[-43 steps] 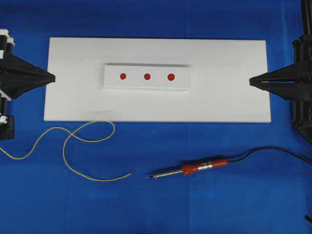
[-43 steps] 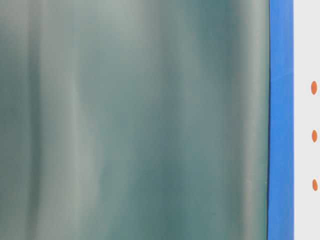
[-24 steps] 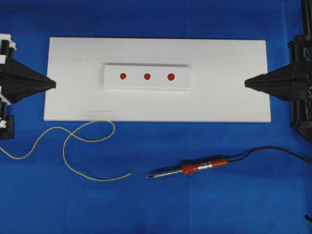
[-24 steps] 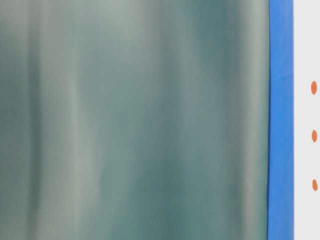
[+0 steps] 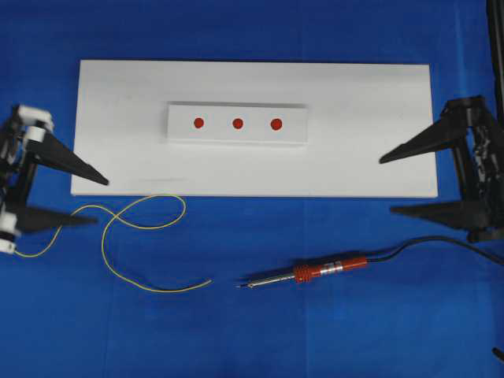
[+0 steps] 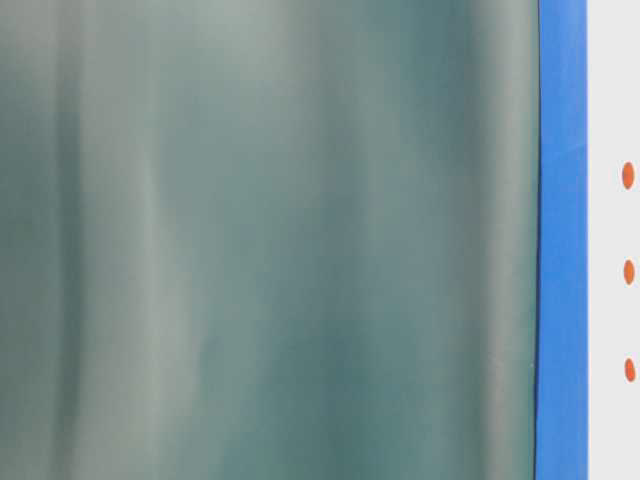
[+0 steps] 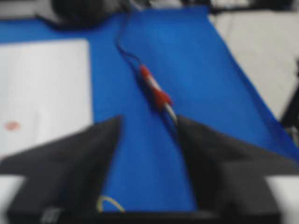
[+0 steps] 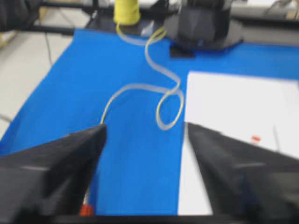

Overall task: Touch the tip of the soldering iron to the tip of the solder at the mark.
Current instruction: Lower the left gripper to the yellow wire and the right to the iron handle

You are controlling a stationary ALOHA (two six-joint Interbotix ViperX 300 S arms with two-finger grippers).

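Next, my left gripper grabs the solder just behind its loose end [image 5: 177,290], so that the solder's tip stays free to meet the iron [image 5: 315,272].
The soldering iron [image 5: 315,272] lies on the blue cloth in front of the white board, its tip pointing left. The solder [image 5: 142,224] curls across the cloth at the front left, with its free end a short gap from the iron's tip. Three red marks [image 5: 238,124] sit on a raised white block. My left gripper [image 5: 101,202] is open at the board's front left corner, above the solder. My right gripper [image 5: 386,186] is open at the front right corner, behind the iron's cord. The left wrist view looks past my left gripper [image 7: 148,122] to the iron [image 7: 154,88]. The right wrist view looks past my right gripper [image 8: 145,127] to the solder [image 8: 163,100].
The white board [image 5: 370,157] fills the middle of the table. The iron's black cord [image 5: 441,242] runs off to the right. A yellow solder spool [image 8: 127,9] stands at the far end. The table-level view is mostly a blurred grey-green surface, with the marks [image 6: 628,272] at its right edge.
Both grippers have swung toward the front of the table, and their fingers now show spread wide. The iron and the solder have not moved.
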